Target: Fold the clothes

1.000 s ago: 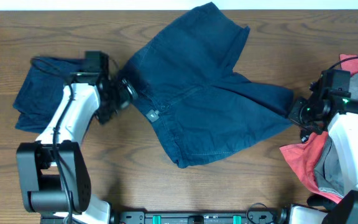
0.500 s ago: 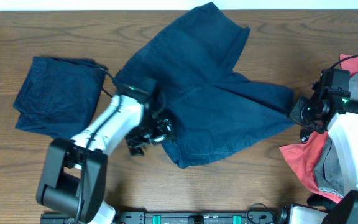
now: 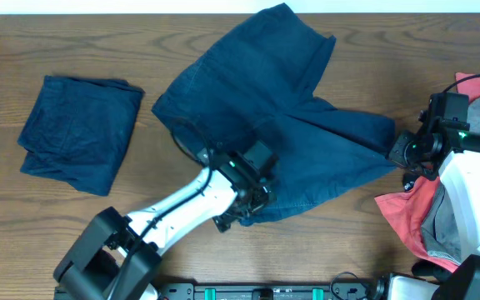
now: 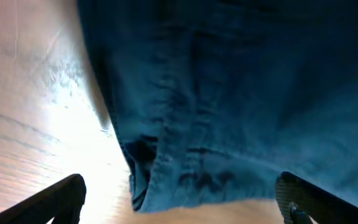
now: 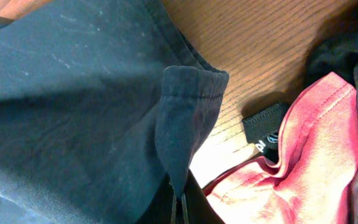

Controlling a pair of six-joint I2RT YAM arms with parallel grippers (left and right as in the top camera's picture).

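Observation:
My left gripper should go lower before it closes on the hem corner. Its wide-open fingers are above the shorts, with the shorts' hem corner (image 3: 247, 220) (image 4: 156, 194) between them.
Dark navy-blue shorts (image 3: 265, 125) lie spread on the table's middle. My left gripper (image 3: 242, 218) hangs over their front hem; in the left wrist view the open jaws (image 4: 179, 205) straddle the hem corner (image 4: 160, 168) without touching it. My right gripper (image 3: 397, 154) is shut on the shorts' right leg corner (image 5: 182, 106), pinching a fold that rises from the jaws (image 5: 179, 208). A coral-red garment (image 3: 407, 217) with a grey one (image 3: 440, 225) lies under my right arm, also in the right wrist view (image 5: 309, 143).
A folded navy garment (image 3: 77, 133) lies at the left of the table. The bare wooden table (image 3: 323, 250) shows at the front. A black label tab (image 5: 266, 127) sits at the red garment's edge.
My left arm has swept from the shorts' left waist edge rightward and toward the front, to the front hem. The right gripper has stayed put, holding the leg corner.

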